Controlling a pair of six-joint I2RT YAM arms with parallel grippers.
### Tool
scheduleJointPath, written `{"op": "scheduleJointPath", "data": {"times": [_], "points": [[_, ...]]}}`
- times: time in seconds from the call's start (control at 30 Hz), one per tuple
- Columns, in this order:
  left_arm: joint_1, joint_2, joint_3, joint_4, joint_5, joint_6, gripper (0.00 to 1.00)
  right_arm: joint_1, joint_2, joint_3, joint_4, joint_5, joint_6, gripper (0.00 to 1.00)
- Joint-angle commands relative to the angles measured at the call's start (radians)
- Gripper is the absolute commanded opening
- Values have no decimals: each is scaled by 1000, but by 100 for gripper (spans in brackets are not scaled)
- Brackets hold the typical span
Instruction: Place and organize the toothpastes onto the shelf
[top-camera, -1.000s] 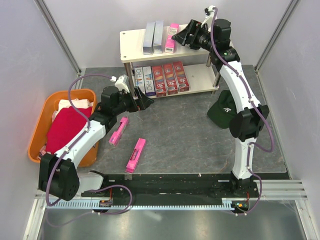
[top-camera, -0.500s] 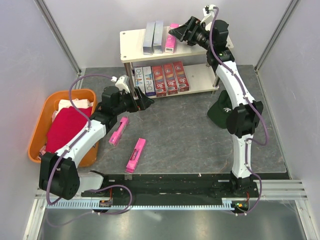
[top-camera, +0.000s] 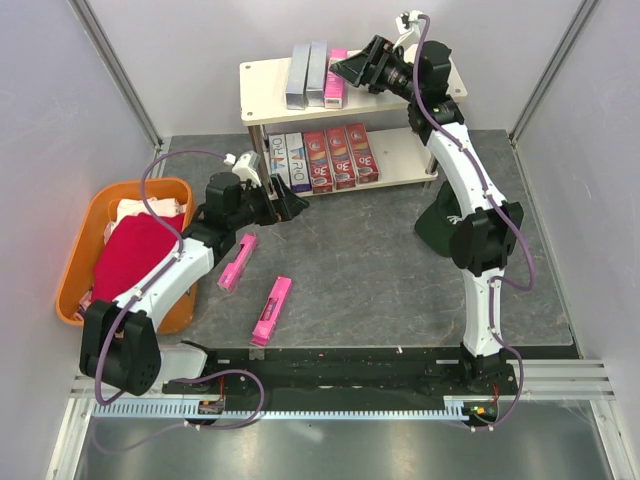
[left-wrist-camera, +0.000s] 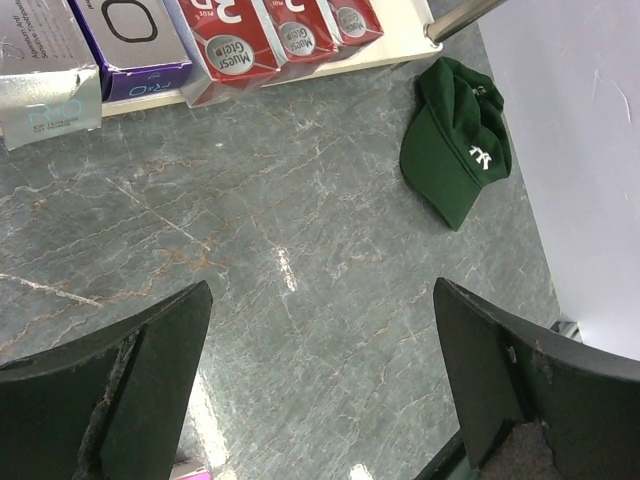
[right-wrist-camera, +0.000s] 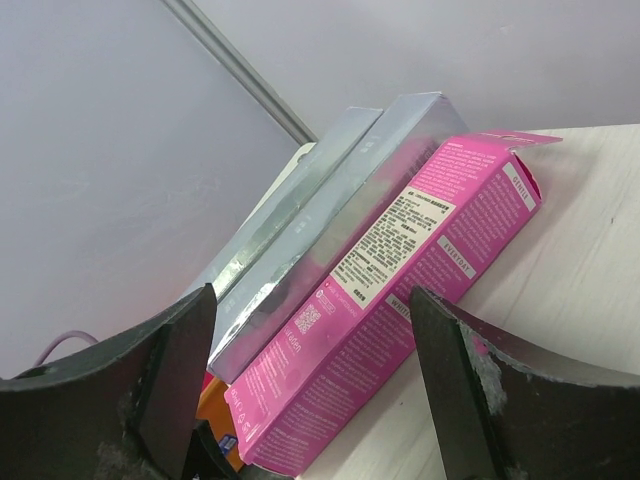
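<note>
I should hand the front pink box over to my right gripper by its free opposite end, so my left gripper should next grab the box by its shelf-facing end (top-camera: 280, 289) (left-wrist-camera: 194, 473).
The shelf (top-camera: 265, 95) stands at the back. Its top board (right-wrist-camera: 580, 250) carries two silver-grey toothpastes (top-camera: 307, 74) and one pink toothpaste (top-camera: 335, 80), which lies against the silver ones (right-wrist-camera: 300, 220). My right gripper (top-camera: 346, 68) is open, its fingertips pushing against the right side of that pink box (right-wrist-camera: 400, 290). The lower board holds two navy/white boxes (top-camera: 287, 160) and three red "3D" boxes (top-camera: 340, 157). Two more pink boxes (top-camera: 237, 262) (top-camera: 271, 310) lie on the table. My left gripper (top-camera: 288, 203) is open and empty, low over the table in front of the lower board.
An orange basket (top-camera: 75, 260) with a red cloth (top-camera: 130, 255) stands at the left. A dark green cap (top-camera: 445, 225) lies by the right arm, and shows in the left wrist view (left-wrist-camera: 455, 140). Grey walls close in the sides and back.
My right gripper has moved left along the top board, and the pink box has shifted left against the silver boxes. The left arm has not moved.
</note>
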Motion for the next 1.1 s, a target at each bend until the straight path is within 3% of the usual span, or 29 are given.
{"op": "scheduleJointPath", "data": {"times": [0.0, 0.2, 0.43, 0.6, 0.8, 0.93, 1.07], "points": [[0, 1, 18, 4, -18, 16, 99, 4, -3, -26, -20, 3, -8, 86], [2, -13, 37, -100, -117, 63, 99, -3, -173, -184, -38, 101, -84, 88], [-2, -14, 58, -257, -289, 132, 99, 0, -410, -503, -23, 172, -124, 88], [-11, -37, -3, -280, -265, 128, 98, 6, -588, -756, 17, 187, -112, 88], [-130, -18, -75, -339, -359, 118, 95, 41, -752, -987, 66, 221, -101, 88], [-256, 31, -100, -384, -456, 85, 92, 70, -803, -1068, 43, 238, -120, 88], [-296, 50, -140, -384, -479, 51, 89, 87, -815, -1129, 26, 235, -137, 88]]}}
